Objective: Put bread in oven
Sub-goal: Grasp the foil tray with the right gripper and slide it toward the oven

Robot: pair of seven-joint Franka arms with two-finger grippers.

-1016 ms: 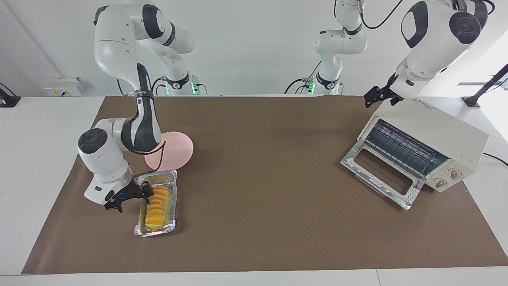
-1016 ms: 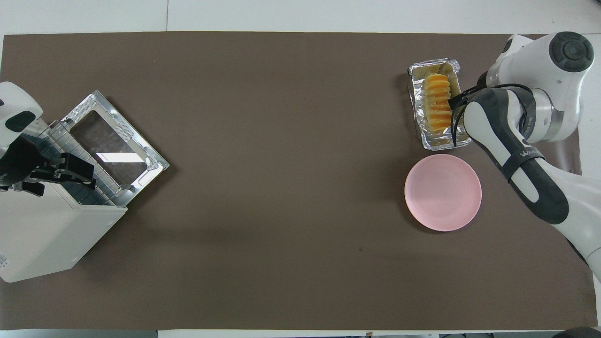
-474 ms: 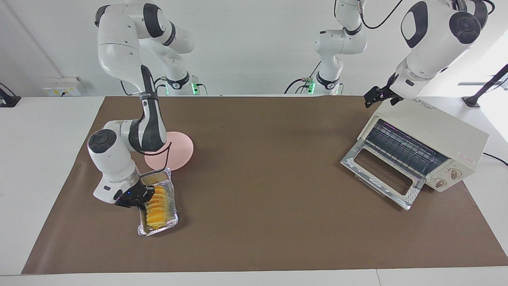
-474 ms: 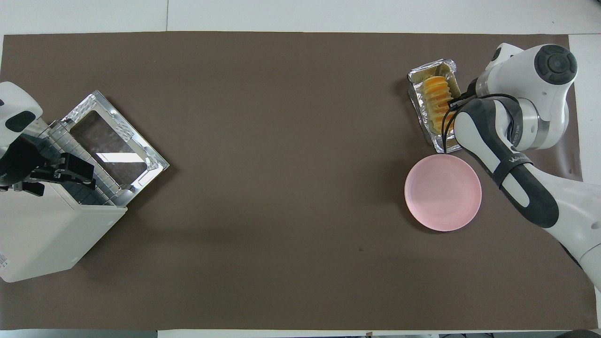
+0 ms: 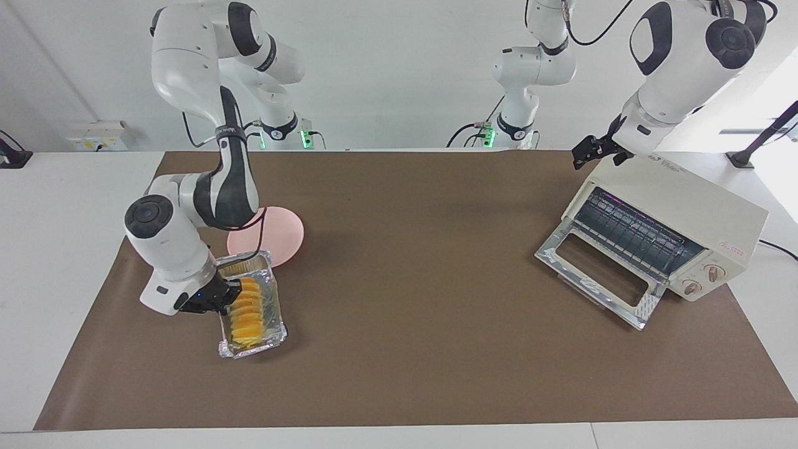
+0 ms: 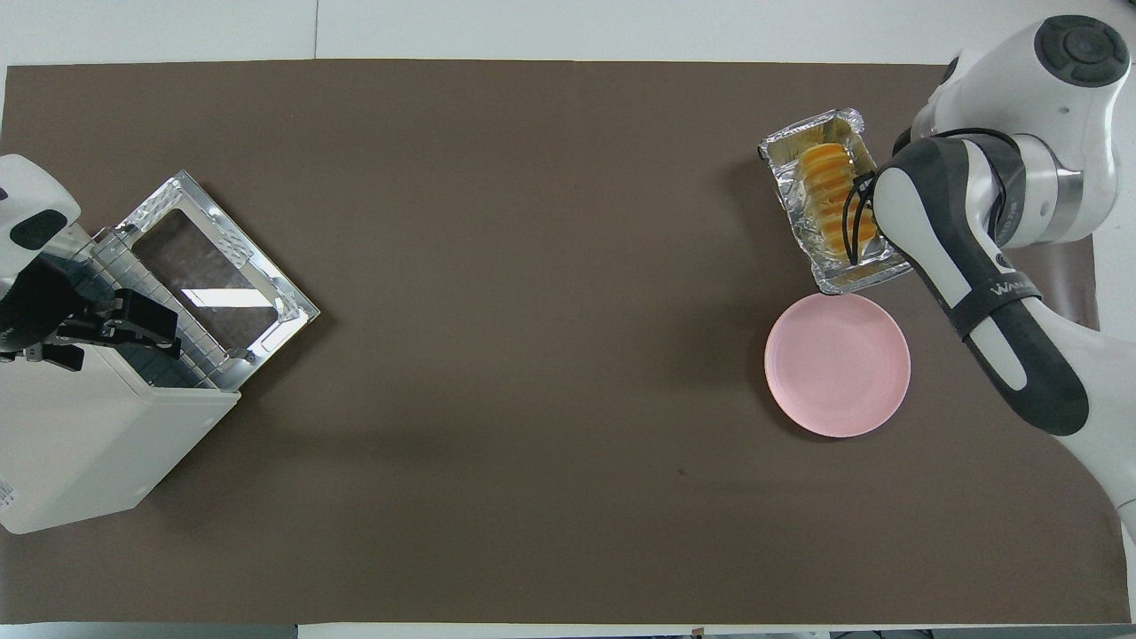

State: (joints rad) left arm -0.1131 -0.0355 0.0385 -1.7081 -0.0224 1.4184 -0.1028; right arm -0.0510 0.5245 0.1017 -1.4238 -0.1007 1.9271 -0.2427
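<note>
I should next take hold of the tray by its foil rim (image 6: 789, 209) with my left gripper, because the bread (image 6: 830, 197) fills the middle of the open tray and could slide out.
The yellow-orange ridged bread (image 5: 244, 315) lies in a crinkled silver foil tray (image 5: 249, 260) toward the right arm's end of the table; both show in the overhead view, the bread (image 6: 830, 197) and the tray (image 6: 803, 135). My right gripper (image 5: 225, 297) is shut on the tray's long rim and holds the tray slightly raised and tilted. The cream-white oven (image 5: 686, 199) stands at the left arm's end with its glass door (image 5: 598, 274) dropped open and its rack showing. My left gripper (image 5: 595, 153) waits open over the oven's top edge.
A round pink plate (image 5: 282, 237) lies next to the tray, nearer to the robots. A brown mat (image 5: 424, 262) covers the table between tray and oven. In the overhead view the right forearm (image 6: 941, 240) covers the gripper and part of the tray.
My right gripper moved in from beside the tray, closed on its rim, and the tray has turned and risen a little. The left arm has not moved.
</note>
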